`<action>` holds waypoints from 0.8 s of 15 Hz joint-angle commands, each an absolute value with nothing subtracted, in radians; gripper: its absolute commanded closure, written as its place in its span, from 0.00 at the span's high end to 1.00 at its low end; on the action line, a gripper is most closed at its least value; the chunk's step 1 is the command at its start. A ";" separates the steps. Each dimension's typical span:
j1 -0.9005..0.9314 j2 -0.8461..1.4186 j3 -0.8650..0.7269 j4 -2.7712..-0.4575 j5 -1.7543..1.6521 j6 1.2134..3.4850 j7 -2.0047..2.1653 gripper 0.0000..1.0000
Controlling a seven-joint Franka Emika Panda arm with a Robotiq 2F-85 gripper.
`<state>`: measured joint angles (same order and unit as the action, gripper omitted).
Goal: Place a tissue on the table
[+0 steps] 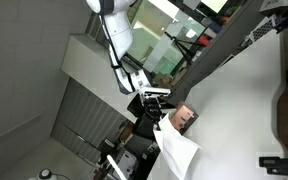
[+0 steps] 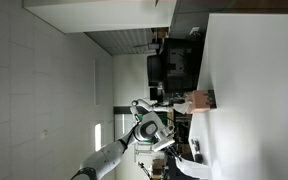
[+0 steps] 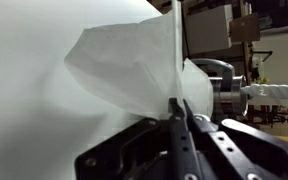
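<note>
The tissue slopes down from my gripper's fingers above a shadow on the white table. I need to lower the tissue before my gripper lets go of it.
My gripper (image 3: pixel 176 104) is shut on a thin white tissue (image 3: pixel 124 62), pinching its edge between the two black fingertips. In the wrist view the tissue spreads out from the jaws against the white table (image 3: pixel 24 90). In an exterior view the gripper (image 1: pixel 157 108) holds the tissue (image 1: pixel 178 150), which hangs away from it beside the brown tissue box (image 1: pixel 185 118) at the edge of the white table (image 1: pixel 244 100). The other exterior view shows the arm (image 2: pixel 147 126), the tissue box (image 2: pixel 199 100) and the table (image 2: pixel 254 90); the tissue hangs from the gripper there too, near the bottom of the frame.
Dark monitors and lab equipment (image 2: pixel 172 68) stand by the table edge near the box. A dark object (image 1: pixel 282 110) lies at the far side of the table. A metal cylinder and clutter (image 3: pixel 224 85) lie beyond the tissue.
</note>
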<state>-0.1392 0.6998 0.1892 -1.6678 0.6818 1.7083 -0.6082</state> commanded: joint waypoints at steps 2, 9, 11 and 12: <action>-0.101 0.769 0.149 -1.596 0.668 1.759 -0.566 0.00; -0.058 0.873 0.147 -1.539 0.608 1.896 -0.517 0.00; -0.052 0.896 0.154 -1.524 0.583 1.927 -0.500 0.00; -0.050 0.905 0.157 -1.518 0.573 1.940 -0.491 0.00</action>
<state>-0.0612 0.8703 0.1542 -1.5718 0.6153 1.9213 -0.5584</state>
